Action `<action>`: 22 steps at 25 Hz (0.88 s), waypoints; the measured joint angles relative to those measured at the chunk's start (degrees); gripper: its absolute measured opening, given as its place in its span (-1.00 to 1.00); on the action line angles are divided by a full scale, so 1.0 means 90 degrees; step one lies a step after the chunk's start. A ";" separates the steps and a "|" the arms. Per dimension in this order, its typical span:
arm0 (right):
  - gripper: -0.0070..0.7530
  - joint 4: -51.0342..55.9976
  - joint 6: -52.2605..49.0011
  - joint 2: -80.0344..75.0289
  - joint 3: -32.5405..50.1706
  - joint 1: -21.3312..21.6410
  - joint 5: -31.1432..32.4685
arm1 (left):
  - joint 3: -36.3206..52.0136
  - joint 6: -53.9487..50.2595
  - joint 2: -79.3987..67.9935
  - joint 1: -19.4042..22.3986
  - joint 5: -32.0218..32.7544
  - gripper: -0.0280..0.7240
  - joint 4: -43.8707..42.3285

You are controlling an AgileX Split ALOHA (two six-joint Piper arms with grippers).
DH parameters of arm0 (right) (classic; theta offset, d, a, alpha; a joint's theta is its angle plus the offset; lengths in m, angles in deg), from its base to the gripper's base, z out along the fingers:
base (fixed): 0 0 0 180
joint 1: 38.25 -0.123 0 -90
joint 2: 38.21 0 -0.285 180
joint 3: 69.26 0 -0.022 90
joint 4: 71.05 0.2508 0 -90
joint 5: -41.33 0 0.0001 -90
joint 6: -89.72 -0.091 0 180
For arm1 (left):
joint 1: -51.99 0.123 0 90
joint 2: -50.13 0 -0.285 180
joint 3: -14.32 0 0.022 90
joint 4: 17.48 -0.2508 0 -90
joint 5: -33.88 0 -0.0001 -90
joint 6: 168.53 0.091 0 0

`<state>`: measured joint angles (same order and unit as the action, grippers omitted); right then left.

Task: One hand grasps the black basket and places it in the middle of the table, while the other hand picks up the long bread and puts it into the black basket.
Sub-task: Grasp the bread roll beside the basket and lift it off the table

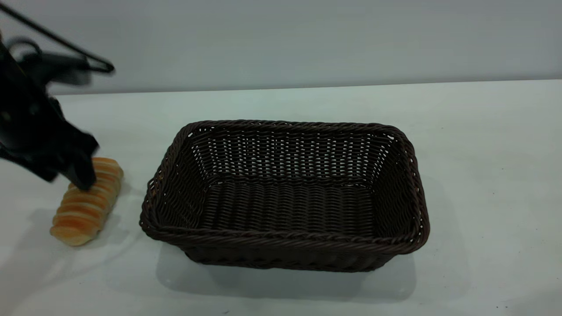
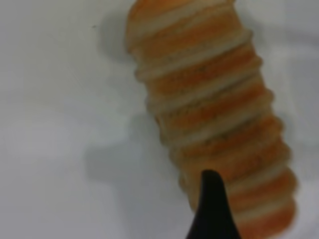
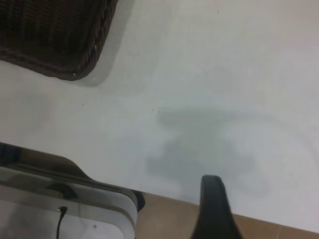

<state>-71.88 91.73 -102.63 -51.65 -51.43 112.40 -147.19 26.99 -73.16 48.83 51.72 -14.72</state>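
Note:
The robot's left gripper should grab the long bread by its ridged middle (image 1: pixel 90 195) to put it into the black basket (image 1: pixel 285 193).
The black basket (image 1: pixel 285 193) stands upright and empty in the middle of the white table (image 1: pixel 483 153). The long bread (image 1: pixel 88 202), golden-orange with pale ridges, lies flat on the table to the basket's left. My left gripper (image 1: pixel 74 175) hangs low over the bread's far end and is open. One black finger (image 2: pixel 212 204) sits at the side of the bread (image 2: pixel 209 109), which fills the left wrist view. My right gripper (image 3: pixel 214 214) shows only as a black piece near the table's edge, away from a corner of the basket (image 3: pixel 60 45).
The table's edge (image 3: pixel 279 221) runs close by the right gripper, with brown floor beyond it. A white and black piece of equipment (image 3: pixel 65 204) stands beside that edge. A grey wall (image 1: pixel 307 39) backs the table.

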 joint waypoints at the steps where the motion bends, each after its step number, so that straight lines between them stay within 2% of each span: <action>1: 0.43 0.0000 0.0000 0.0023 0.0000 0.0000 0.0000 | 0.0000 0.0100 -0.0207 0.0000 -0.0128 0.59 0.0000; 7: 0.43 0.0000 0.0000 0.0129 0.0000 0.0000 0.0000 | -0.0090 0.0426 -0.1088 0.0000 -0.0432 0.58 -0.0022; 9: 0.43 0.0000 0.0000 0.0164 0.0000 0.0000 0.0000 | -0.0137 0.0398 -0.1205 0.0000 -0.0448 0.51 -0.0022; 12: 0.43 0.0000 0.0000 0.0170 0.0000 0.0000 0.0000 | -0.0187 0.0180 -0.1237 0.0000 -0.0362 0.15 -0.0069; 15: 0.43 0.0000 0.0000 0.0170 0.0000 0.0000 0.0000 | -0.0300 0.0014 -0.1184 0.0012 -0.0108 -0.38 -0.0105; 16: 0.43 0.0000 0.0000 0.0170 0.0000 0.0000 0.0000 | -0.0330 -0.0009 -0.1152 0.0012 0.0039 -0.47 -0.0105; 17: 0.43 0.0000 0.0000 0.0170 0.0000 0.0000 0.0000 | -0.0341 -0.0046 -0.1098 0.0012 0.0217 -0.52 -0.0095; 22: 0.43 0.0000 0.0000 0.0170 0.0000 0.0000 0.0000 | -0.0474 -0.0316 -0.0311 0.0012 0.1231 -0.53 -0.0015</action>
<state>-71.88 91.73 -101.09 -51.65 -51.43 112.40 -151.46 24.14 -75.96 48.94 62.80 -14.86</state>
